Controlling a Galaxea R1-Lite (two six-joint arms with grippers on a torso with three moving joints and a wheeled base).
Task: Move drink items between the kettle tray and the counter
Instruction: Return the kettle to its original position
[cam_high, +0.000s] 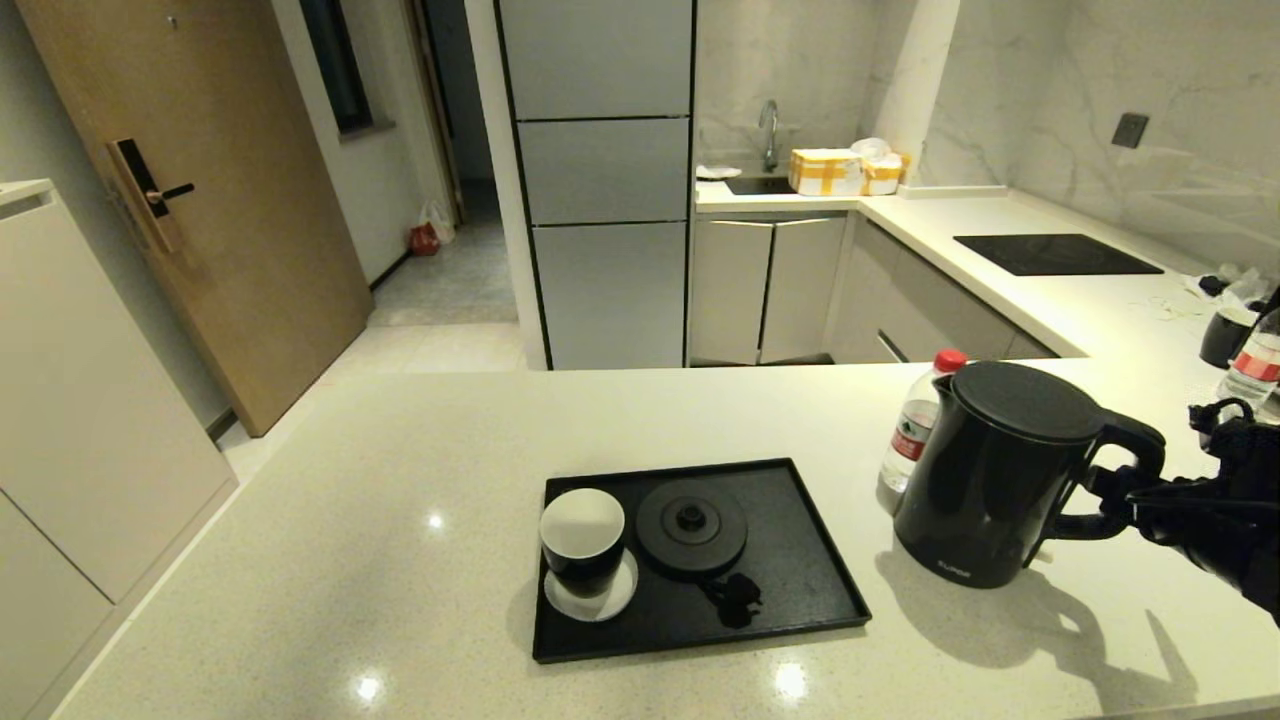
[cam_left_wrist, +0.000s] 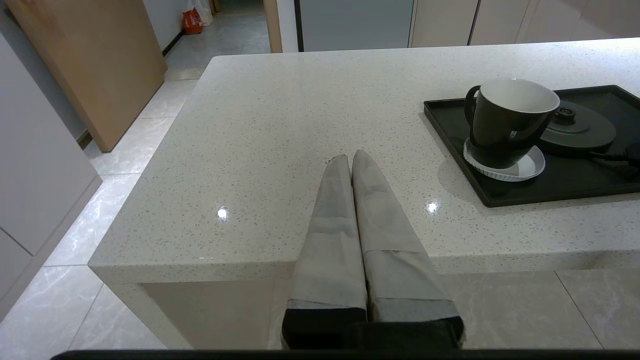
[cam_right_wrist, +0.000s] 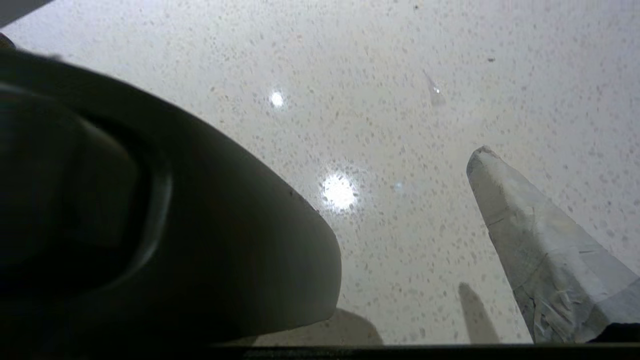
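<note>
The robot should close its right gripper on the kettle (cam_high: 1000, 480), because the kettle's loop handle is deep between the gripper's fingers.
The glossy black kettle (cam_high: 1000, 480) stands on the cream counter (cam_high: 400, 480), right of the black kettle tray (cam_high: 800, 600). The tray's round base disc (cam_high: 691, 525) is bare. A small water bottle (cam_high: 915, 425) with a red cap stands just behind the kettle's left side. My right gripper (cam_high: 1115, 500) is at the kettle's loop handle (cam_right_wrist: 150, 225) and open. One pale finger (cam_right_wrist: 530, 225) stands well off the handle; the other is hidden behind it. My left gripper (cam_left_wrist: 350, 160) is shut and holds nothing, over the counter's near edge left of the tray.
A black cup (cam_high: 583, 540) on a white saucer sits at the tray's left end, with a bundled cord (cam_high: 735, 598) beside the disc. A second bottle (cam_high: 1255, 365) and a dark mug (cam_high: 1225, 335) stand far right. The black cooktop (cam_high: 1055, 253) lies behind.
</note>
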